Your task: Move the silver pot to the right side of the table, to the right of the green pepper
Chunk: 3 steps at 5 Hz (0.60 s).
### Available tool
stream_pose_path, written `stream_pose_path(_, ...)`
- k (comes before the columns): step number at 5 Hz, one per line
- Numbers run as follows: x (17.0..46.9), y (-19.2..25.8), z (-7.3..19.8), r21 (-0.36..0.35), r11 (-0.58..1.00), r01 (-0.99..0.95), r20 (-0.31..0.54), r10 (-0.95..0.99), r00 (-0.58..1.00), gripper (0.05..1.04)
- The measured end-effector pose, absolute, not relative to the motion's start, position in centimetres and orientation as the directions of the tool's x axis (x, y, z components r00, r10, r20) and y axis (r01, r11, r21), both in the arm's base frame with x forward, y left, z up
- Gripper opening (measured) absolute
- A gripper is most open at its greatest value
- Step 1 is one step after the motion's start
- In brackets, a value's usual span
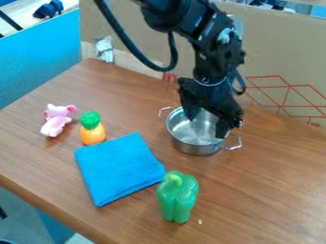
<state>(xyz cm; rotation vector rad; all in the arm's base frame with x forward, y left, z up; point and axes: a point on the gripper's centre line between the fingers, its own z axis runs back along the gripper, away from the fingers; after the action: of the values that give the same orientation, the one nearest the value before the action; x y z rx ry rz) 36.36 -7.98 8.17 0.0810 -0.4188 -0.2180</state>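
I need to shift the small silver pot across the wooden table, so next I need to grab the pot's metal side with my gripper.
The black gripper (206, 127) hangs over a silver metal pot (198, 148), right of the view's middle. Its fingers stand apart, with their tips down at the pot's opening and nothing visible between them. The pot is upright, and its two wire handles stick out at the back left and front right. Left of the pot lies a folded blue cloth (118, 167). A green bell pepper (178, 198) stands in front, close to the cloth's right corner. At the cloth's far left edge is an orange and green pineapple toy (92, 129), with a pink plush toy (56, 120) beside it.
These things rest on a brown wooden table (267, 190). A cardboard wall (280, 62) with red lines stands along its back edge, close behind the pot. A blue panel (38, 57) borders the left side, and a black cable loops from the arm.
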Motion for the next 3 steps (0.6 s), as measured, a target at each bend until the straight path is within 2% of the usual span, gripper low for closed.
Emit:
stream_pose_path(1,37.13,-8.33,8.53,0.090,0.984,0.151,0.451,-0.176,0.875,1.001)
stream_pose_path(2,37.69,-8.27,8.73,0.023,0.994,0.106,0.483,-0.104,0.869,1.001)
stream_pose_path(3,37.66,-8.12,8.67,-0.003,0.994,0.109,0.476,-0.094,0.874,1.001)
